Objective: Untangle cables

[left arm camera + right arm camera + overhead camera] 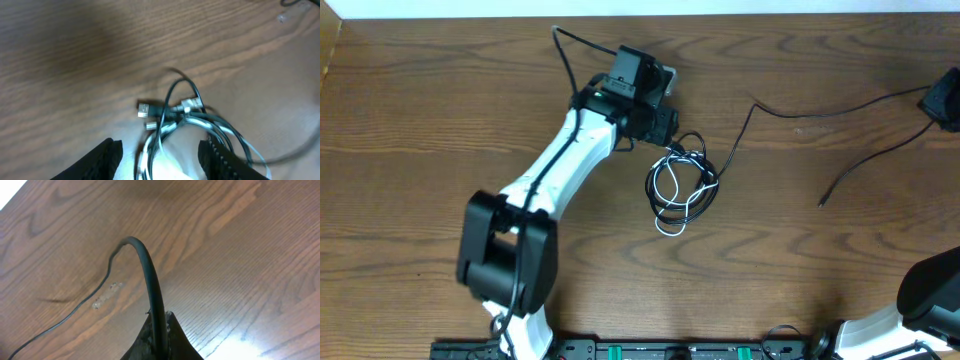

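Note:
Next, my left gripper grabs the black cable where it arches over the plug ends, to pull it out of the tangle.
A tangle of white, grey and black cables (680,185) lies coiled at the table's middle. My left gripper (665,128) is open at the coil's upper left edge. In the left wrist view its jaws (165,160) straddle several strands of the coil (200,122), with small metal plug ends (145,109) just ahead. A long black cable (840,108) runs from the coil to the far right. My right gripper (942,103) is shut on it there. In the right wrist view the fingers (160,320) pinch the black cable (150,275), which arches up and trails away left.
A loose end of the black cable (822,203) lies on the wood at the right. The right arm's base (920,300) is at the bottom right. The left arm (550,170) crosses the table's left middle. The table's far edge runs along the top.

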Robot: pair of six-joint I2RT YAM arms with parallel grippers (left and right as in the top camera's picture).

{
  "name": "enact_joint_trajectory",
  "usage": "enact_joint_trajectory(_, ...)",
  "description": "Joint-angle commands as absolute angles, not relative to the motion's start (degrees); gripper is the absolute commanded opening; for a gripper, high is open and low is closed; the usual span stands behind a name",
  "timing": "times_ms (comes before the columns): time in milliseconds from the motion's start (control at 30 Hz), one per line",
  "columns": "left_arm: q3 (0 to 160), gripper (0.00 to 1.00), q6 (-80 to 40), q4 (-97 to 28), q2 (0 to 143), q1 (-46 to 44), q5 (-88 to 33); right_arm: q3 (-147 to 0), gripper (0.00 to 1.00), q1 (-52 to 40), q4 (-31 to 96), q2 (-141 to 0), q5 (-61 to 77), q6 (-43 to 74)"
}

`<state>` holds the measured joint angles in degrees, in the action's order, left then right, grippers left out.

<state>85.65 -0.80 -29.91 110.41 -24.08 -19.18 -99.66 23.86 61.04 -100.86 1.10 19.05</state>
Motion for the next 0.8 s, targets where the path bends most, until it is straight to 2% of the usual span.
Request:
enact_joint_trajectory(0, 85.4, 0.55, 0.4, -27.9, 114.1, -25.0, -19.4, -100.4, 0.01, 23.5, 61.1, -100.7, 1.7, 18.6)
enact_joint_trajectory(533, 85.4, 0.55, 0.4, -22.1, 122.0, -27.7, -8.3, -100.4, 0.01, 23.5, 61.1, -100.7, 3.6, 17.5)
enact_joint_trajectory(767, 85.4, 0.48, 0.2, -21.7, 122.5, -27.7, -8.3, -100.4, 0.01, 23.5, 61.1, -100.7, 3.6, 17.5)
